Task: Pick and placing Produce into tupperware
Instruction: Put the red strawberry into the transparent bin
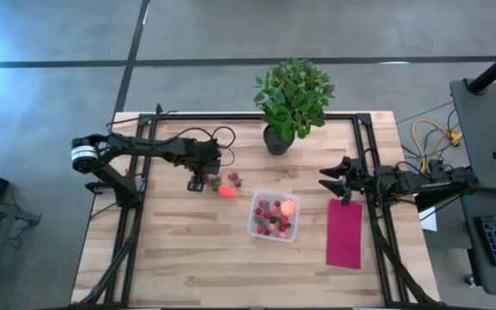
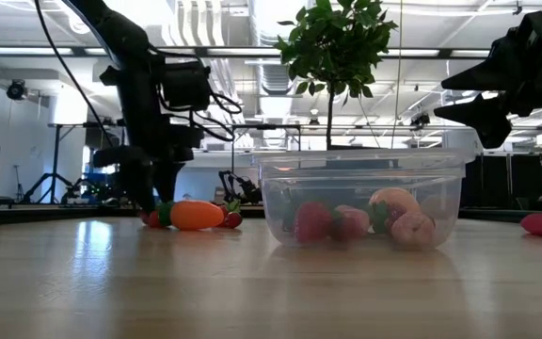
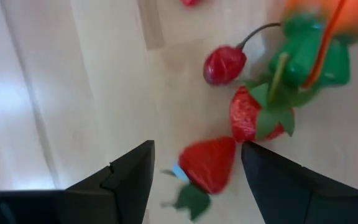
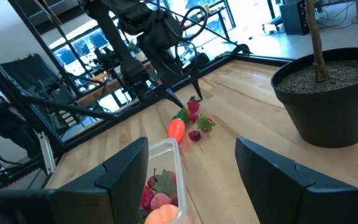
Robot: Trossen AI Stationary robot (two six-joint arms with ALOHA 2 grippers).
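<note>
I should grab the strawberry by its red body (image 3: 207, 163) with my left gripper next. Then the strawberry can go into the tupperware.
Loose produce lies on the wooden table left of the tupperware: a red strawberry (image 3: 209, 163), a second strawberry (image 3: 253, 115), a small red cherry (image 3: 224, 64) and an orange-red carrot-like piece with a green top (image 1: 227, 191). My left gripper (image 3: 197, 152) points down, open. Its fingers stand on either side of the first strawberry, apart from it. The clear tupperware (image 1: 274, 215) rests on the table and holds several red pieces and a round orange-pink fruit (image 1: 288, 207). My right gripper (image 1: 334, 179) waits open and level at the table's right side.
A potted leafy plant (image 1: 291, 103) stands at the table's far edge, behind the tupperware. A flat magenta cloth (image 1: 344, 232) lies right of the tupperware, below my right gripper. Black frame rails run along the table's left and right sides.
</note>
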